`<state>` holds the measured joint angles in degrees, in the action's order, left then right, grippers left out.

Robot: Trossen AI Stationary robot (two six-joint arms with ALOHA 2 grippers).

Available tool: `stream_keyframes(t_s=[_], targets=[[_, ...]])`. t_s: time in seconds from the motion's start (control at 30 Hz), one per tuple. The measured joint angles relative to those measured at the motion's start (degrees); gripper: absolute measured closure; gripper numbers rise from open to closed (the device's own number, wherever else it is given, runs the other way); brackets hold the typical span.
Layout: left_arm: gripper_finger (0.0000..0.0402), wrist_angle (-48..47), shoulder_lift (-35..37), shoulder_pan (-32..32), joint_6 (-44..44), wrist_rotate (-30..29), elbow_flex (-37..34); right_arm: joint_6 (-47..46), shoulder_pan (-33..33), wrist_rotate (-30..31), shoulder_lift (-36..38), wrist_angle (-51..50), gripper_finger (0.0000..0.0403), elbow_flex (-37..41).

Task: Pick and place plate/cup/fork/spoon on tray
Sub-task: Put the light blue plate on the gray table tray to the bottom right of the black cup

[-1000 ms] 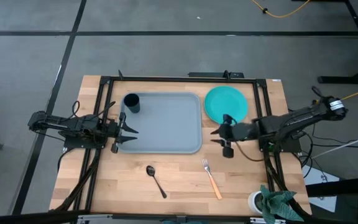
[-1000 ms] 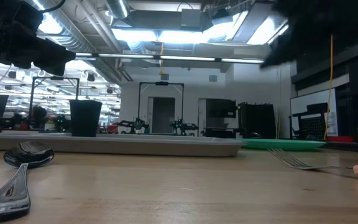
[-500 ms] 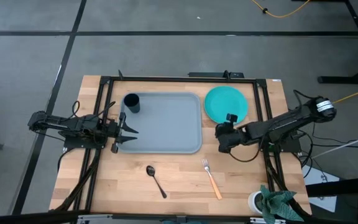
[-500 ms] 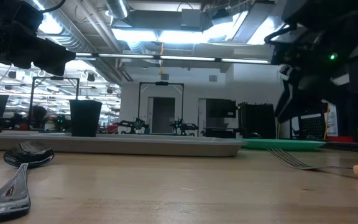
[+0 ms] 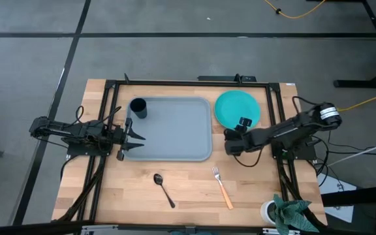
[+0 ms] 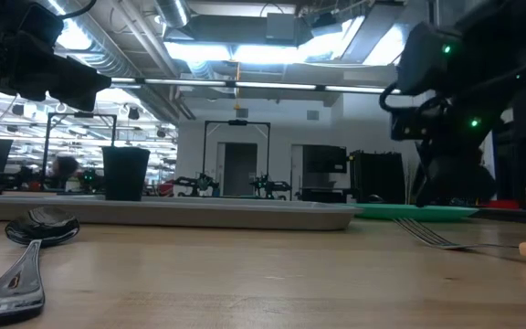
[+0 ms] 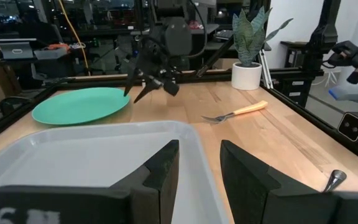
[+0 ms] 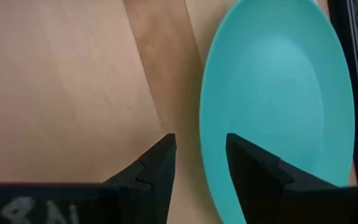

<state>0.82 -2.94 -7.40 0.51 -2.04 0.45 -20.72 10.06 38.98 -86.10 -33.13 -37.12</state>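
Note:
The teal-green plate should go on the grey-blue tray, so I should next grab the plate by its rim with my right gripper.
The teal-green plate lies flat on the table, right of the grey-blue tray. The dark cup stands upright in the tray's far left corner. The dark spoon and the orange-handled fork lie on the table in front of the tray. My right gripper is open and points down at the plate's near left rim, one finger on each side of the rim line; I see no touch. My left gripper is open and empty over the tray's left edge.
A white pot with a green plant stands at the table's near right corner. A black frame runs around the table's far and side edges. Bare wood lies between the tray and the plate.
My right gripper has come down toward the plate's near left rim and has tipped, so its fingers now point down. In the low view it has dropped from the upper right to just above the plate. The plate and the other things have not moved.

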Motion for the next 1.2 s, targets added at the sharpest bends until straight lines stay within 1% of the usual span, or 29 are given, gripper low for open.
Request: stream_keyframes(t_s=[0.43, 0.67, 0.73, 0.8, 0.87, 0.93, 0.97, 1.07, 1.2], targets=[[0.0291, 0.0, 0.0, 0.0, 0.0, 0.0, 0.0, 0.1, -5.1, 0.3, -6.6, 0.6, 0.0256, 0.0], [0.0291, 0.0, 0.0, 0.0, 0.0, 0.0, 0.0, -2.5, -7.1, 3.9, -8.0, 1.5, 0.0258, 0.0], [0.0291, 0.0, 0.0, 0.0, 0.0, 0.0, 0.0, -3.1, -7.3, 4.4, -8.0, 1.5, 0.0269, 0.1], [0.0291, 0.0, 0.0, 0.0, 0.0, 0.0, 0.0, -3.2, -7.6, 4.3, -8.0, 1.6, 0.0292, 0.1], [0.0291, 0.0, 0.0, 0.0, 0.0, 0.0, 0.0, -4.7, -7.9, 3.8, -8.0, 1.6, 0.0327, 0.1], [0.0291, 0.0, 0.0, 0.0, 0.0, 0.0, 0.0, -5.5, -7.9, 3.9, -8.0, 1.6, 0.0373, 0.1], [0.0291, 0.0, 0.0, 0.0, 0.0, 0.0, 0.0, -5.5, -7.9, 4.5, -8.0, 1.4, 0.0385, 0.1], [0.0291, 0.0, 0.0, 0.0, 0.0, 0.0, 0.0, -7.5, -7.5, 6.6, -8.0, -1.0, 0.0395, -1.0], [0.0291, 0.0, 0.0, 0.0, 0.0, 0.0, 0.0, -12.2, -6.0, 10.7, -7.9, -10.5, 0.0397, -6.2]])
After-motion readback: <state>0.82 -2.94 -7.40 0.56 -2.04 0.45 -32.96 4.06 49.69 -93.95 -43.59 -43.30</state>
